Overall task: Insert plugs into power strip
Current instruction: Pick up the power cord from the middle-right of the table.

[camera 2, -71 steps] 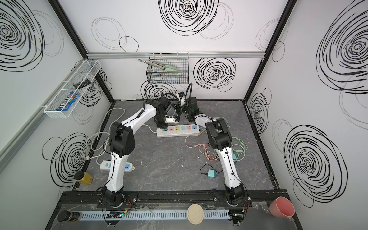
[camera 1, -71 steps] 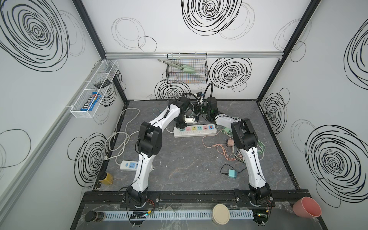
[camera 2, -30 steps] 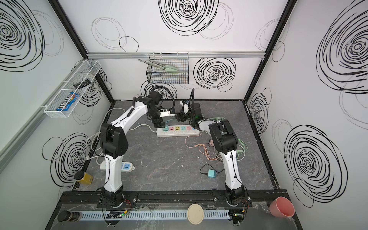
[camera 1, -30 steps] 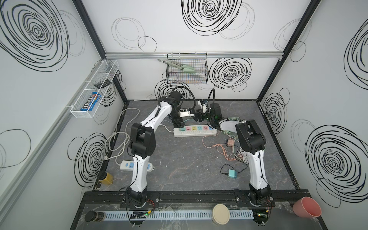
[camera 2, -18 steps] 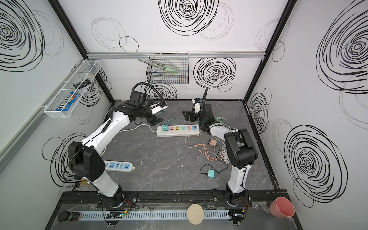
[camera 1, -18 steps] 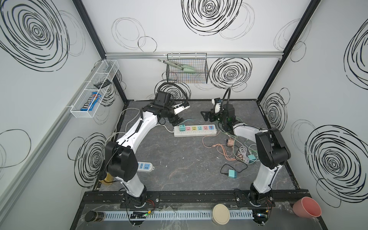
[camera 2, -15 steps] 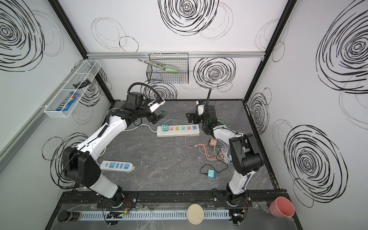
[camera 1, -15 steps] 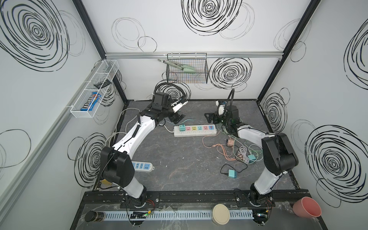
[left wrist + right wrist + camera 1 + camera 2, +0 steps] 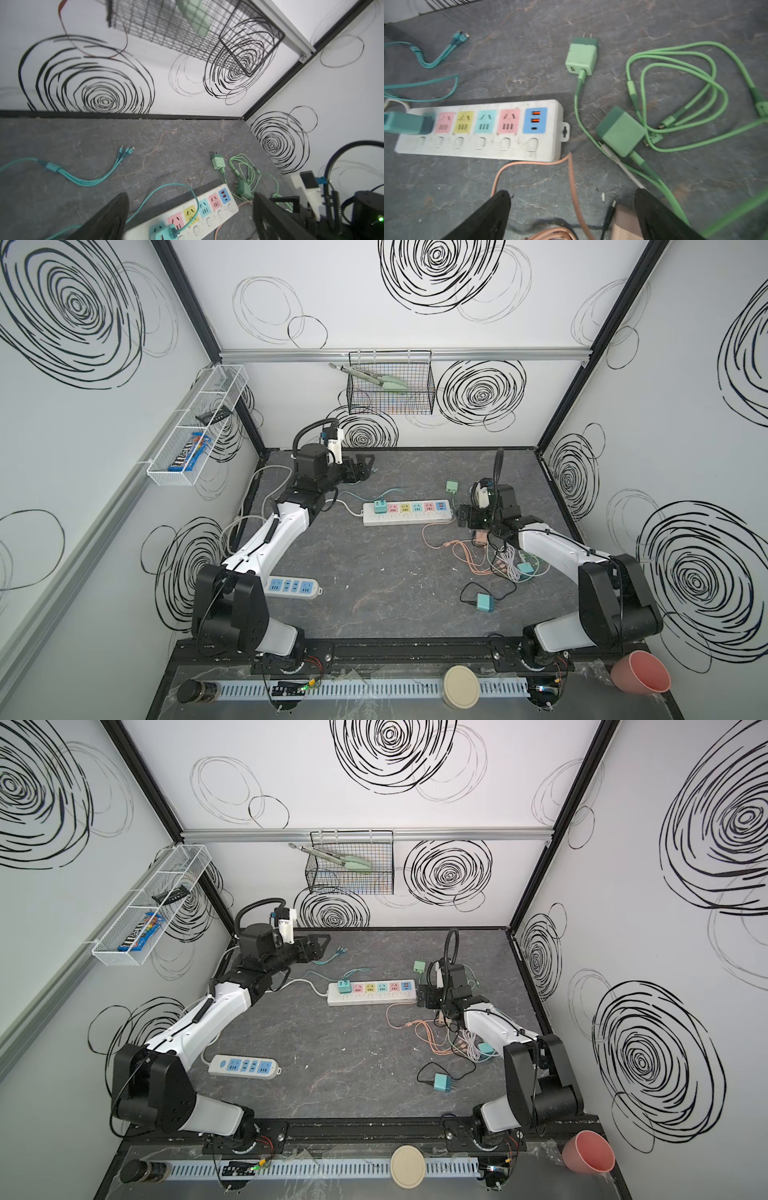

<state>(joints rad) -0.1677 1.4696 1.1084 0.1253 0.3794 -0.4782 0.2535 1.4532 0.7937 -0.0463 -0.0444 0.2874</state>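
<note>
Next, the right gripper takes hold of the pink cable along its cord, so the pink plug stays free for my left gripper to insert.
The white power strip lies at mid-back of the table. A teal plug sits in its leftmost socket. A mint green plug lies loose behind the strip's right end, with a darker green plug beside it. A pink plug rests next to my right gripper's finger. My right gripper hangs open over the pink cable, just off the strip's right end. My left gripper is open and empty, raised at the back left.
A loose teal plug lies at the front right. Tangled cables spread under my right arm. A second blue-and-white strip lies near my left arm. A wire basket hangs on the back wall.
Both arms have drawn away from the power strip: the left gripper to the back left, the right one to the strip's right end. The teal plug stays in its socket.
</note>
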